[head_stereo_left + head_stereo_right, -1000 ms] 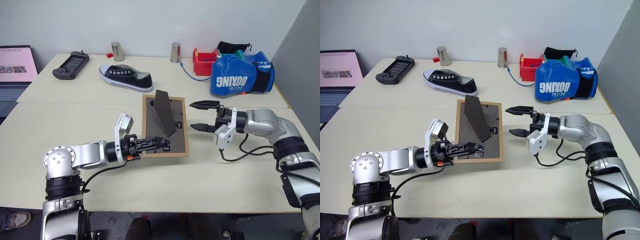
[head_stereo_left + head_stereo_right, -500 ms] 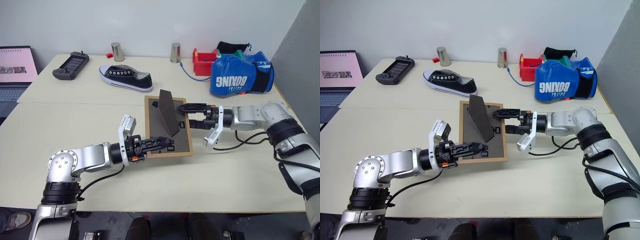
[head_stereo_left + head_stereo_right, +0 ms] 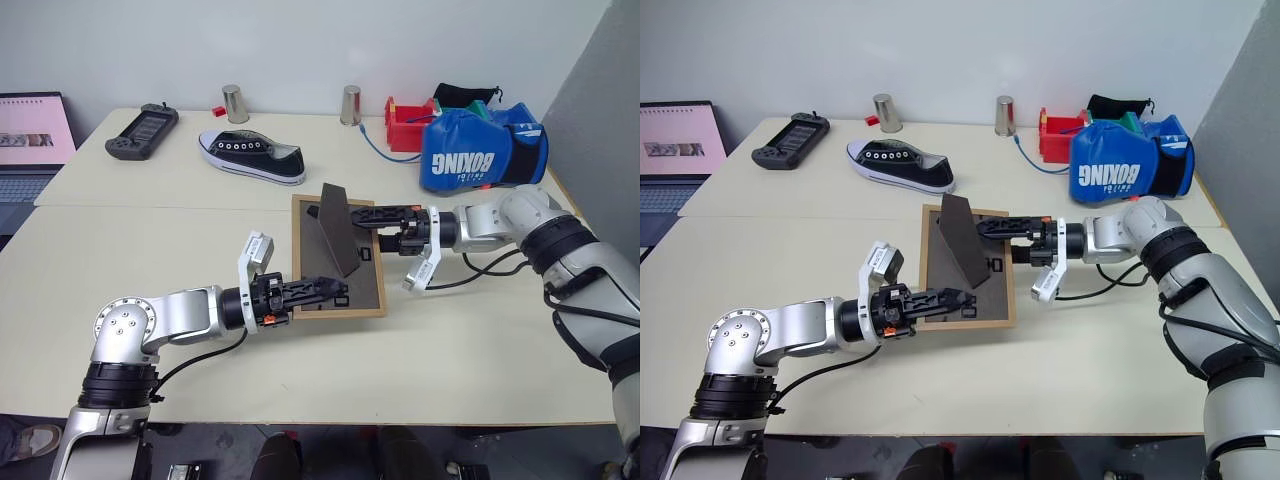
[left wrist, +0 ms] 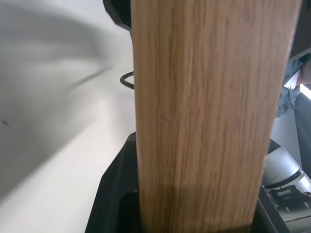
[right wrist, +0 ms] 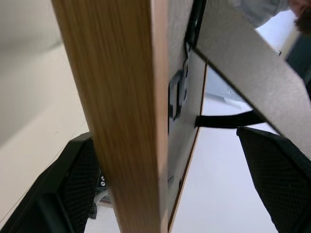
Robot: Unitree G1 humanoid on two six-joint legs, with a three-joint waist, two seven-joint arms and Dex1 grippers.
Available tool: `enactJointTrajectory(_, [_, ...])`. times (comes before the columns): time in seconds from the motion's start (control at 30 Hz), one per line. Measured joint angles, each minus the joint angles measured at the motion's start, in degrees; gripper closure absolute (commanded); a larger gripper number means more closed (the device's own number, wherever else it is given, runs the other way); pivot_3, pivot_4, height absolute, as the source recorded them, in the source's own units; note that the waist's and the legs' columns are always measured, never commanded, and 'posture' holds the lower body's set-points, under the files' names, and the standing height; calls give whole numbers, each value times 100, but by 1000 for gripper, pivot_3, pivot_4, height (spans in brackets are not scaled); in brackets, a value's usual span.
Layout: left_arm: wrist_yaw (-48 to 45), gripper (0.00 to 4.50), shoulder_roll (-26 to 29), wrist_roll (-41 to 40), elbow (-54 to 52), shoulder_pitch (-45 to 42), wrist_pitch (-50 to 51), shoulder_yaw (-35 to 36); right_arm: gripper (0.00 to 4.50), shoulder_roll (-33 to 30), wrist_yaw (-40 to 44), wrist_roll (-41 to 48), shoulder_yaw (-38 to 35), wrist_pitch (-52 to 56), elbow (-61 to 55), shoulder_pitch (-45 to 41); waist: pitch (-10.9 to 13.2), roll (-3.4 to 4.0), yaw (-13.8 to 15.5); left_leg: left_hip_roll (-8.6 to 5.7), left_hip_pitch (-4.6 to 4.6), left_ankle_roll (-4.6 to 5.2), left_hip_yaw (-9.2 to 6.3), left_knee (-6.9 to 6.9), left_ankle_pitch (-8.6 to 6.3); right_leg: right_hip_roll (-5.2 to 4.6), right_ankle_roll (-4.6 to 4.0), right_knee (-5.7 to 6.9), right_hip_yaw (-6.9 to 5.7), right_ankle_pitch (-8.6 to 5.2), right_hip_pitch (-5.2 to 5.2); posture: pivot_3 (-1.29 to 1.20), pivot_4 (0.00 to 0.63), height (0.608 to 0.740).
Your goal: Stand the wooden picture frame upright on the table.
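Observation:
My right gripper is going to pick up the picture frame next by its long wooden side edge (image 3: 375,275) (image 5: 124,116) beside the stand, to stand the frame upright.
The wooden picture frame (image 3: 365,285) is held back up above the table (image 3: 200,240). Its dark grey stand (image 3: 335,228) is folded out and points upward. My left gripper (image 3: 330,290) reaches in from the left and is shut on the frame's near edge. In the left wrist view that wooden edge (image 4: 209,116) sits between the fingers (image 4: 114,194). From the right, my right gripper (image 3: 368,228) stands open astride the frame's right side, one finger over the back beside the stand and one lower. In the right wrist view the frame's rim (image 5: 121,111) runs between its pads (image 5: 282,184).
Along the back of the table are a black-and-white shoe (image 3: 252,157), a blue boxing glove (image 3: 480,155), a red box (image 3: 405,125), two metal cups (image 3: 235,103) and a game controller (image 3: 143,130). A laptop (image 3: 30,140) stands at far left.
My right gripper has moved left from beside the frame and rolled, and now straddles its right side. The frame has shifted slightly to the right. My left gripper's hold is unchanged.

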Motion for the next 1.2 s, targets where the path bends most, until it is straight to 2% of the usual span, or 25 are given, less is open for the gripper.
enactJointTrajectory(0.07, [-2, 3290, 8, 0, 0, -1, -10, -3, 14, 14, -23, 2, 88, 6, 27, -10, 0, 0, 0, -1, 0, 0, 0, 0, 0, 0, 0, 1, 0, 0, 0, 0, 150, 740])
enactJointTrajectory(0.17, [-14, 3290, 8, 0, 1, -6, -30, -4, 530, 25, -43, 2, 151, 17, 54, -29, 0, 0, 0, -1, 0, 0, 0, 0, 0, 0, 0, 2, 0, 0, 0, 0, 150, 740])
enactJointTrajectory(0.43, [-47, 3290, 8, -72, -1, -10, -51, -29, 2453, 50, -112, 14, 255, 117, 77, -71, 0, 0, 0, -2, 1, 1, -1, 1, 0, -2, 0, 5, 1, 0, 0, 0, 150, 740])
enactJointTrajectory(0.5, [-112, 3290, 13, -127, 0, -10, -96, -31, 2714, 42, -212, 41, 250, 167, 97, -92, 0, 0, 0, -2, 1, 1, -1, 0, 0, -2, 0, 6, 1, 0, 0, 0, 150, 740])
enactJointTrajectory(0.73, [-279, 3290, 120, -247, 0, -7, -171, -118, 3041, 43, -345, 194, 246, 199, 124, -144, 0, 0, -1, -7, 1, 2, -2, 1, -1, -5, 0, 11, 1, 0, 0, 0, 150, 740])
enactJointTrajectory(1.2, [-525, 3290, 199, -106, -29, -17, -286, -178, 3145, 28, -369, 368, 247, 54, 176, -144, 0, 0, -3, -10, 3, 3, -4, 1, -1, -5, 0, 15, 2, 0, 0, 0, 150, 740])
